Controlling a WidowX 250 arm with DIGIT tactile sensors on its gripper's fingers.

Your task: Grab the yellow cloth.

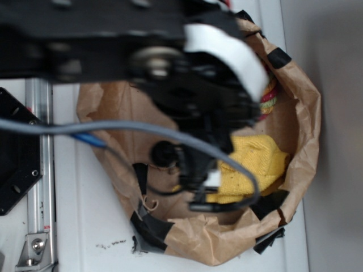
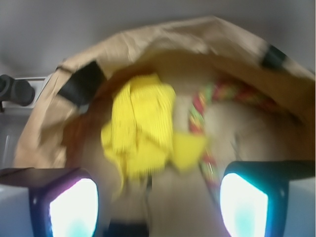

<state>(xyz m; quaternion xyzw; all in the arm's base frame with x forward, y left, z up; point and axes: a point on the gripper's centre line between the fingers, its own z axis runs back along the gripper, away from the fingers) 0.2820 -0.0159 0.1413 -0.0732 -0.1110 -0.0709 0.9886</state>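
My gripper next needs to take hold of the yellow cloth by its raised fold [image 2: 143,129] so that it can pull the cloth free of the paper bag [image 2: 148,42].
The yellow cloth [image 1: 256,161] lies crumpled with soft folds on the floor of a brown paper bag [image 1: 303,113] rolled down into a basin. In the wrist view the cloth [image 2: 140,131] sits ahead of and a little left of centre, blurred. My gripper [image 2: 158,207] is open and empty, with its two lit fingertips [image 2: 74,207] far apart, and it hangs above the bag floor just short of the cloth. In the exterior view the black arm hides much of the bag, and the gripper [image 1: 204,190] is at the cloth's left edge.
A smooth yellow wedge [image 2: 190,150] lies against the cloth's right side. A red, yellow and green braided rope [image 2: 200,116] curves along the bag's far right; it also shows in the exterior view [image 1: 269,96]. Black tape patches [image 2: 81,81] mark the bag rim. A metal rail [image 1: 39,170] stands at left.
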